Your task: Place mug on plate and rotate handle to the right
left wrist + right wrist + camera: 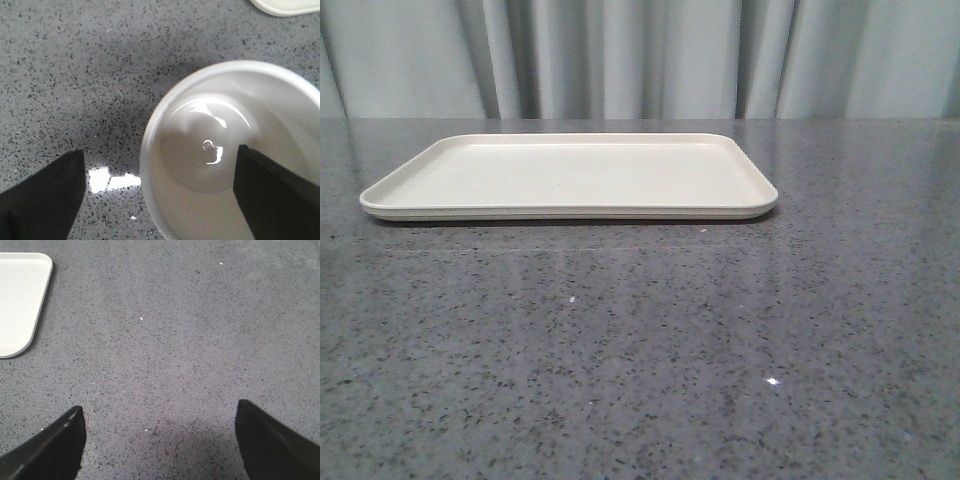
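The fingers of my left gripper are on both sides of the mug's rim (pixel 145 150), so my left gripper should close on the mug now.
The cream-white plate (pixel 570 175) lies on the grey speckled table at the far middle of the front view. The mug (pixel 220 150) shows only in the left wrist view, seen from above as a white rim and glossy inside; its handle and face print are hidden. My left gripper (pixel 160 190) is open, with one finger (pixel 45 200) outside the mug's wall over the table and the other finger (pixel 275 195) over the mug's inside. My right gripper (pixel 160 440) is open and empty over bare table. Neither gripper nor the mug shows in the front view.
A corner of the plate shows in the left wrist view (pixel 285 6) beyond the mug, and in the right wrist view (pixel 20 300) well off from the fingers. Grey pleated curtains (pixel 640 55) hang behind the table.
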Action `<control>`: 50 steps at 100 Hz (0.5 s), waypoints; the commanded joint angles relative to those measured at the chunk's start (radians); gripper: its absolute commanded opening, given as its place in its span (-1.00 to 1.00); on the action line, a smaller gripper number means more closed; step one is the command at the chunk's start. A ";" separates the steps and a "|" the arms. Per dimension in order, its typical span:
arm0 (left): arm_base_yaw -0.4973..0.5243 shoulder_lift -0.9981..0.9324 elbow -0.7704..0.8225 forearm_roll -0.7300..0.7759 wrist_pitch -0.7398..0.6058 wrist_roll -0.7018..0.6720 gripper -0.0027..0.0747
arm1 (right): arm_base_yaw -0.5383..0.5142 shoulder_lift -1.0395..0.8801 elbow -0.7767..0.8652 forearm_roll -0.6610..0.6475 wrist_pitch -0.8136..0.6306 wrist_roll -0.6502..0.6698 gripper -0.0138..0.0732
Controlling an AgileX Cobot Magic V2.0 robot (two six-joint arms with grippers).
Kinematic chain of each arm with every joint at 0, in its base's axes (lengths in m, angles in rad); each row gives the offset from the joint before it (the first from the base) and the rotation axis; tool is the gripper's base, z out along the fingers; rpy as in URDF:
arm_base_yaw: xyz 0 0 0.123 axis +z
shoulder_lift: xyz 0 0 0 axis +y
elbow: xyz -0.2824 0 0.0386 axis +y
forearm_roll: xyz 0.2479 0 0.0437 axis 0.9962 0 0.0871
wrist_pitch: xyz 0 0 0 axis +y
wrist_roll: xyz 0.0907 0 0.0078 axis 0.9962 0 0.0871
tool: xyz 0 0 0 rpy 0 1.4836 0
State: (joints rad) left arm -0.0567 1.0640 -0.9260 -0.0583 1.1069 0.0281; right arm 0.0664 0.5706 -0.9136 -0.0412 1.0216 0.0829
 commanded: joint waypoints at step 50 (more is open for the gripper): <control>0.000 -0.001 -0.040 -0.006 -0.074 -0.009 -0.98 | 0.000 0.010 -0.031 -0.005 -0.067 -0.007 0.71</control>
State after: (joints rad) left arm -0.0567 1.0734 -0.9265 -0.0562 1.0691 0.0281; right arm 0.0664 0.5706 -0.9136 -0.0412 1.0216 0.0810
